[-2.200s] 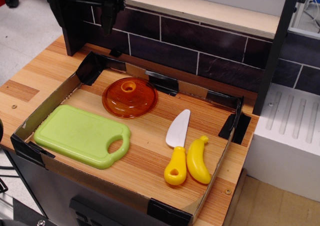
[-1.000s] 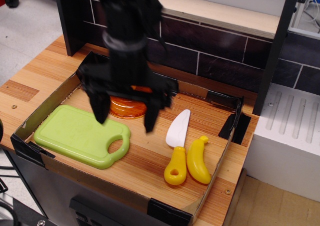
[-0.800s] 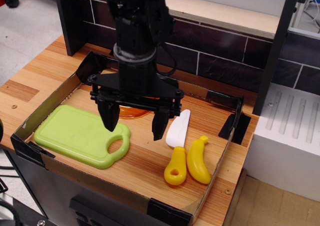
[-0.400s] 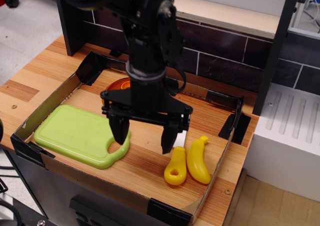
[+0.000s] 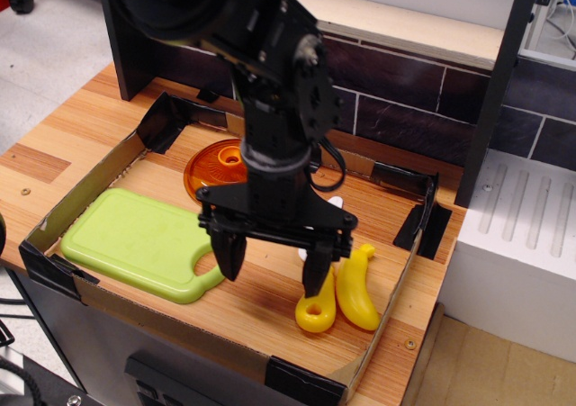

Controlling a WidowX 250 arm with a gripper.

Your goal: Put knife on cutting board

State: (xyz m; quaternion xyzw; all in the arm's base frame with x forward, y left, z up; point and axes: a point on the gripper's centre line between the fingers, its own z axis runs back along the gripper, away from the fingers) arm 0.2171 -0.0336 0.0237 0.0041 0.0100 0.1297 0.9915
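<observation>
I should next put the knife on the cutting board (image 5: 135,242), so my gripper should pick up the knife by its yellow handle (image 5: 317,309).
The knife (image 5: 315,312) lies on the wooden tray floor at the right; I see its yellow handle with the end hole and a bit of white blade tip near the arm. The light-green cutting board (image 5: 135,242) lies at the left of the tray, its handle hole partly hidden by a finger. My gripper (image 5: 273,269) is open and empty, jaws wide apart, hanging low over the tray between board and knife. Its right finger (image 5: 315,275) stands just over the knife's handle and hides most of the blade.
A yellow toy banana (image 5: 355,291) lies right beside the knife. A round orange lid (image 5: 216,165) sits behind, partly hidden by the arm. A low cardboard wall (image 5: 90,183) with black tape corners rims the tray. A dark tiled backsplash (image 5: 405,91) stands behind.
The arm has come down from the back left into the tray and moved right and forward, from over the lid and board toward the knife. The jaws stayed open. No object moved.
</observation>
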